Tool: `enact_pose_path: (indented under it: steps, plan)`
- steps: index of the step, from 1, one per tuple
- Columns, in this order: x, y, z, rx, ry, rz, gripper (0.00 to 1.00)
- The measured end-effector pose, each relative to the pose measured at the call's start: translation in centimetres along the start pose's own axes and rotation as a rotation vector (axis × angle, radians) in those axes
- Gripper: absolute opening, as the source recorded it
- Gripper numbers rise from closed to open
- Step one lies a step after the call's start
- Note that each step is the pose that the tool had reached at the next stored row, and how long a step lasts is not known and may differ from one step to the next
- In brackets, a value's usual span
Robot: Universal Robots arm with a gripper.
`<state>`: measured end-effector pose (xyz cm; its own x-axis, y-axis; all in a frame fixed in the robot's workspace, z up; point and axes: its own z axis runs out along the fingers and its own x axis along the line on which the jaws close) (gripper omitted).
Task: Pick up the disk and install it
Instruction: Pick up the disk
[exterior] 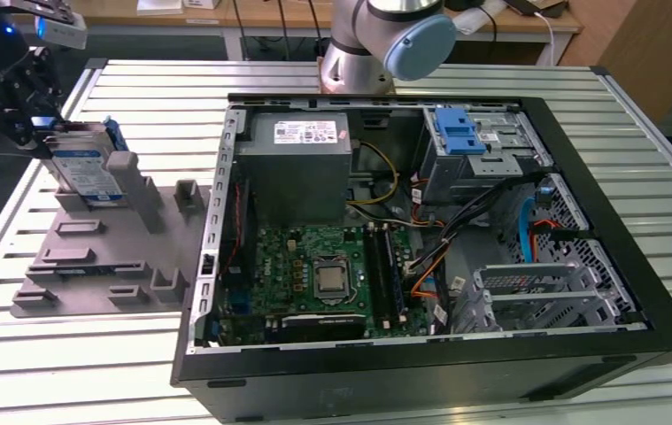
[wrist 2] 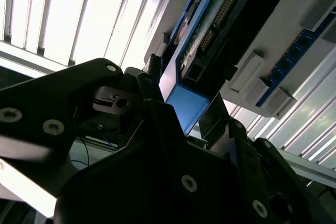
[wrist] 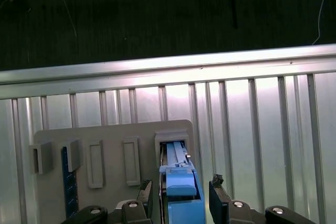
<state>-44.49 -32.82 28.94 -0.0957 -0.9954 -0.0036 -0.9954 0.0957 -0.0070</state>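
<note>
The gripper grabs the disk's blue carrier frame [exterior: 115, 135] next, to install the disk in the open computer case.
The disk [exterior: 83, 170] stands on edge in a slot of a grey holder plate [exterior: 99, 257] at the exterior view's left, its white-and-blue label facing out. My gripper [exterior: 42, 131] hangs right at its upper edge. In the first wrist view the disk's blue carrier frame [wrist: 177, 158] runs between the two dark fingertips [wrist: 218, 188], with a narrow gap showing on one side; the gripper [wrist: 182, 188] is open around it. The second wrist view shows the disk's green circuit board side [wrist 2: 212, 22] and its blue frame end between the fingers of the gripper [wrist 2: 184, 98].
An open computer case [exterior: 625, 221] lies on the slatted metal table [exterior: 76, 372], right of the holder plate. Inside are a grey drive cage with a blue latch [exterior: 477, 146], a power supply box [exterior: 297, 164] and the motherboard [exterior: 324, 274]. The arm's base [exterior: 366, 53] stands behind the case.
</note>
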Motion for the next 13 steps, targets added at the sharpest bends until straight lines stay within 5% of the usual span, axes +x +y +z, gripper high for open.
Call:
enact_pose_path:
  steps: [13]
  plan:
    - [0.0, 0.0, 0.02, 0.0001, -0.0001, 0.0, 0.44]
